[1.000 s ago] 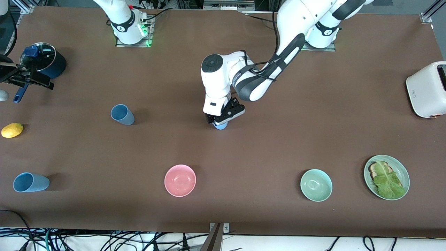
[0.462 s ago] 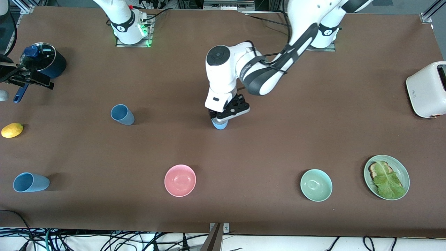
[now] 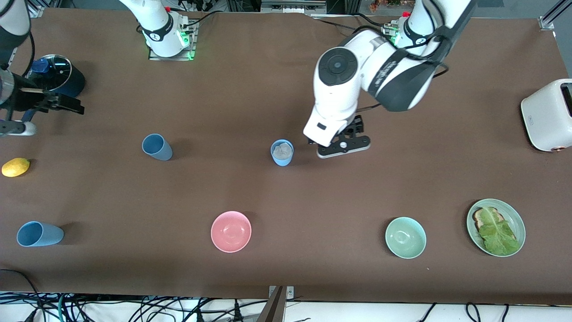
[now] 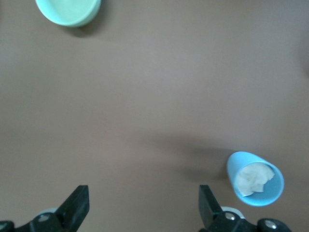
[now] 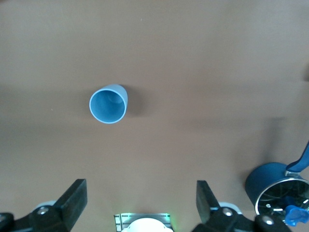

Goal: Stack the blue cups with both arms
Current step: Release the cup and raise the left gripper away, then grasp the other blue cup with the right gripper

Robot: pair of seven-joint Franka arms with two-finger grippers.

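The slate blue cup should be stacked into the light blue cup in the middle of the table (image 3: 282, 152), so the robot's right gripper should next grab the slate blue cup by its rim (image 3: 153, 134).
A light blue cup (image 3: 282, 152) (image 4: 256, 179) stands upright mid-table with crumpled pale paper inside it. My left gripper (image 3: 343, 147) (image 4: 143, 208) hangs open and empty over the bare table beside that cup, toward the left arm's end. A slate blue cup (image 3: 156, 146) (image 5: 108, 104) stands toward the right arm's end. A third blue cup (image 3: 39, 234) sits near the front corner at that end. My right gripper (image 3: 53, 102) (image 5: 140, 205) is up in the air by the dark blue pot, open and empty.
The dark blue lidded pot (image 3: 58, 77) (image 5: 277, 191) and a lemon (image 3: 15, 167) sit at the right arm's end. A pink bowl (image 3: 231, 231), a mint-green bowl (image 3: 405, 237) (image 4: 70, 9) and a plate (image 3: 518, 226) of toast with lettuce line the front. A white toaster (image 3: 547, 114) stands at the left arm's end.
My left gripper has risen off the light blue cup and swung toward the left arm's end, uncovering the cup. The right gripper has shifted slightly by the pot.
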